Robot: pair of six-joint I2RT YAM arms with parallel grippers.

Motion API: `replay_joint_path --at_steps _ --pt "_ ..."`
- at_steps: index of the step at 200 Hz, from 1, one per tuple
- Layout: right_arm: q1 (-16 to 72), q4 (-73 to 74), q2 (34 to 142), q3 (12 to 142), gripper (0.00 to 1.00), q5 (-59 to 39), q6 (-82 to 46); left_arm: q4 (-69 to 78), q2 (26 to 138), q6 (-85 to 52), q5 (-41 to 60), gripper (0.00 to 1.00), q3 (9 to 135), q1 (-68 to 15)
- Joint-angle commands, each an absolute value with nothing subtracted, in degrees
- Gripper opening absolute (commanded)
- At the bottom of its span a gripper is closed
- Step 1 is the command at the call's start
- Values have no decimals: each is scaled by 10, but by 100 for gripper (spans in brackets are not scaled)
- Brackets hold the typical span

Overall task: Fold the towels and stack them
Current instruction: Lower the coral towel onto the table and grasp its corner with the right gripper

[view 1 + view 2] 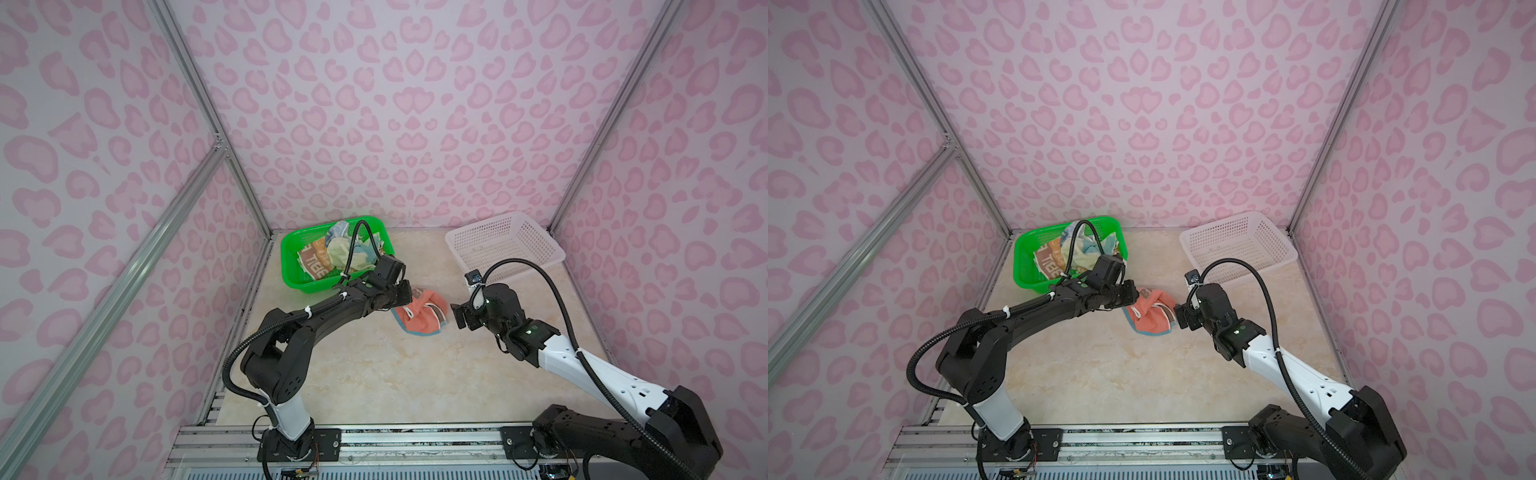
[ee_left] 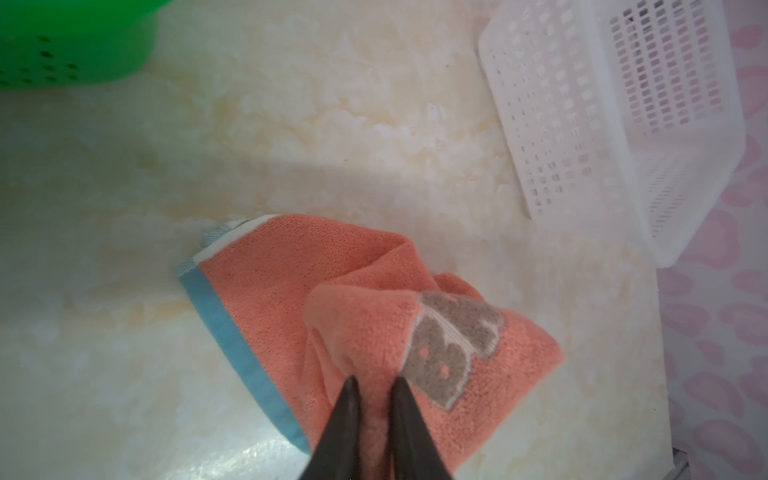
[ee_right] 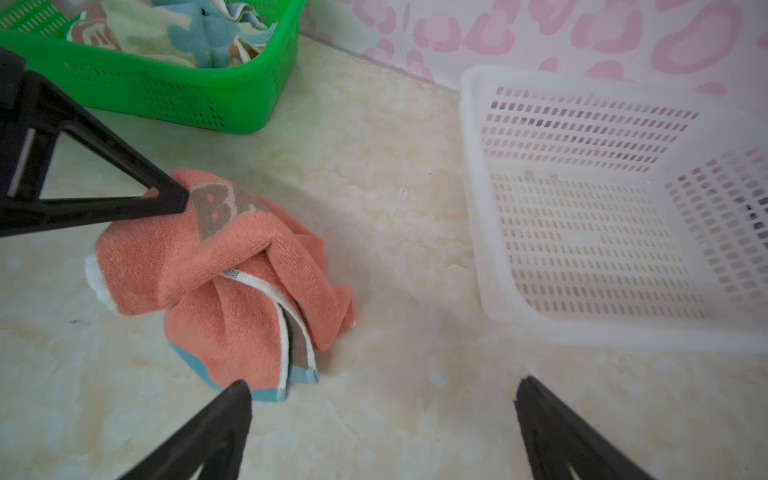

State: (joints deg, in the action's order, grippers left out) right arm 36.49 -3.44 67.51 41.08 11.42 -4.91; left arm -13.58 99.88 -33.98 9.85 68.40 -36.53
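Observation:
My right gripper next needs to take hold of the white-trimmed corner [image 1: 443,323] of the coral towel at its blue edge [image 1: 421,333], so the towel can be spread open for folding.
A coral towel [image 1: 419,318] [image 1: 1150,318] with a blue edge and grey letters lies crumpled on the marble table. My left gripper [image 2: 376,380] pinches a raised fold of it, and the cloth [image 2: 332,291] fills the narrow gap between the jaws. From the right wrist view the left gripper [image 3: 183,199] holds the top of the towel [image 3: 232,291] up. My right gripper [image 3: 382,390] [image 1: 455,318] hovers open just right of the towel with nothing between its fingers. Several other towels [image 1: 332,249] [image 3: 166,33] lie bunched in the green basket [image 1: 291,266].
The green basket [image 1: 1021,266] [image 3: 166,95] stands at the back left, behind the left arm. A white perforated basket [image 1: 505,245] [image 1: 1237,245] [image 2: 602,124] [image 3: 602,208] stands at the back right. Pink-patterned walls enclose the table.

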Motion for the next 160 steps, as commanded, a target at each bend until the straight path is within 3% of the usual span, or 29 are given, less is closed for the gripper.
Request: replay_joint_path --at_steps 1,39,71,107,160 --pt "367 -5 705 410 93 88 -74 -160 988 -338 50 34 672 -364" --pt "367 9 781 429 78 92 -122 -192 959 -327 -14 54 648 -362" --pt "366 25 842 435 70 99 -167 -177 915 -301 -30 66 628 -362" --pt "365 87 888 414 62 77 -181 -161 868 -274 -34 67 612 -362" --pt "361 175 925 378 61 42 -192 -136 825 -261 -40 67 591 -362"
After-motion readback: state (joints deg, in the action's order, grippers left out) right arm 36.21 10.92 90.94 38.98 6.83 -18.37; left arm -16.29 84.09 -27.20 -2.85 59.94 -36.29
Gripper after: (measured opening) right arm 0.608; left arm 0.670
